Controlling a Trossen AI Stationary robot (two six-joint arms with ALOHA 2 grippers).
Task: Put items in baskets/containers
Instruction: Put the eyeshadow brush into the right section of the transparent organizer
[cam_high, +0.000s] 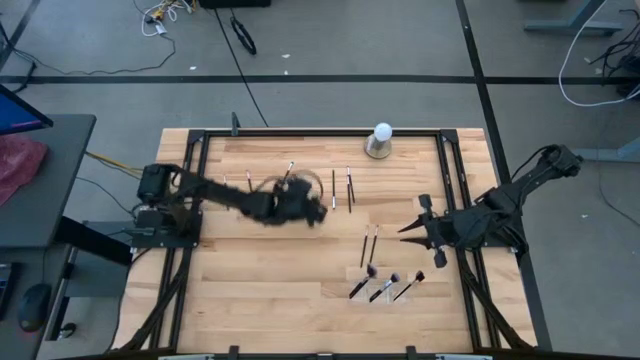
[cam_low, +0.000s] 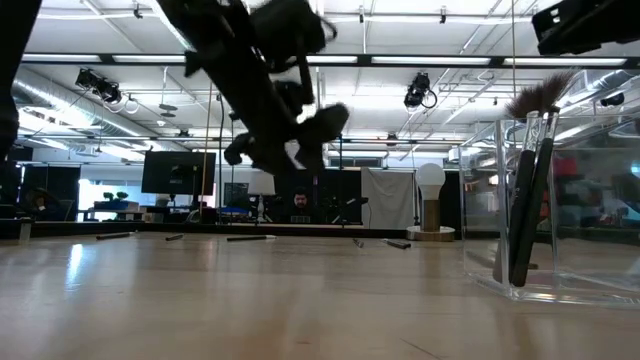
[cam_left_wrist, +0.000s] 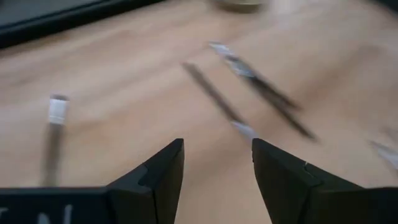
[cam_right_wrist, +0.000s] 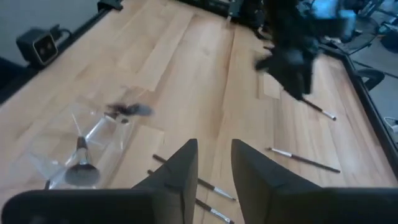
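Note:
I will next put a brush in the clear tray, so I will grab the brush by its dark handle (cam_left_wrist: 52, 152) with my left gripper.
The makeup brushes lie flat and scattered on the wooden table. Two lie side by side (cam_high: 341, 189), one (cam_high: 289, 171) is near the far edge, and two (cam_high: 369, 243) are by the tray. The clear tray (cam_high: 384, 287) holds three brushes, and in the low view it is the clear tray (cam_low: 556, 215) at the right. My left gripper (cam_high: 312, 207) hovers open above the table, over two brushes (cam_left_wrist: 249, 87), and touches nothing. My right gripper (cam_high: 412, 228) waits open at the table's right, above the tray (cam_right_wrist: 87, 146).
A white ball on a grey base (cam_high: 381, 140) stands near the far edge, and shows as the white ball (cam_low: 430, 200) in the low view. A black frame rail (cam_high: 320, 131) runs around the table. Bare wood (cam_high: 260, 290) lies toward the near left.

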